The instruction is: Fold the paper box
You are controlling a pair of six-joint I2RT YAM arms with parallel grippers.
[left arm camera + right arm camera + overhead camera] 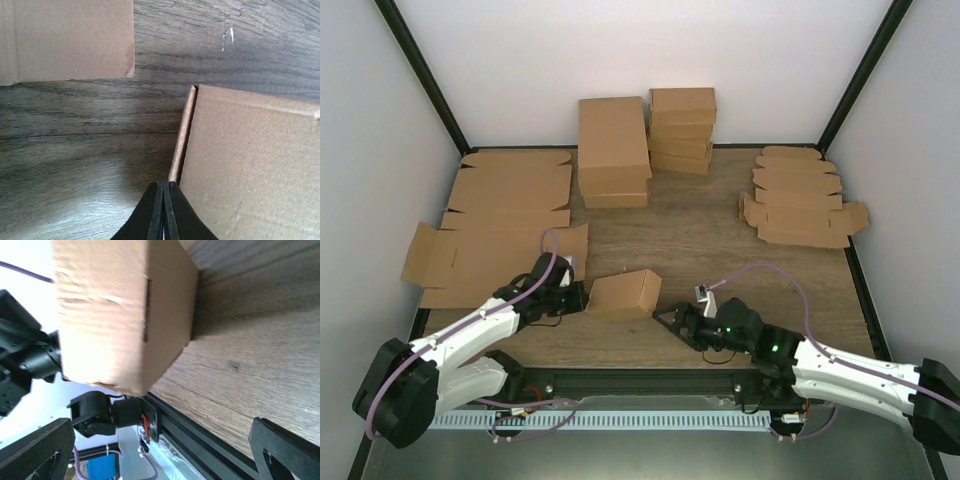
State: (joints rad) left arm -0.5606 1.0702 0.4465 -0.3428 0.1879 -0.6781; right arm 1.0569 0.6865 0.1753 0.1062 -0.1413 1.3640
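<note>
My right gripper will next grab across the paper box's end opposite my left gripper, and the paper box's other end stays free. Then it can set the paper box (625, 293) beside the folded boxes.
The paper box (625, 293), a small brown carton, is held tilted above the wooden table near its front edge by my left gripper, between both grippers. My left gripper (578, 298) is shut, and its tips touch the box's left end. In the left wrist view the closed fingertips (165, 192) meet the edge of a side flap (182, 130), beside the box's broad face (250, 165). My right gripper (665, 318) is open and empty, just off the box's right near corner. In the right wrist view the box (120, 315) fills the upper left, ahead of the spread fingers (285, 450).
Two stacks of folded brown boxes (613, 150) (682, 128) stand at the back. Flat cardboard blanks lie at the left (500, 230) and the back right (800, 205). A black rail (650, 380) runs along the table's near edge.
</note>
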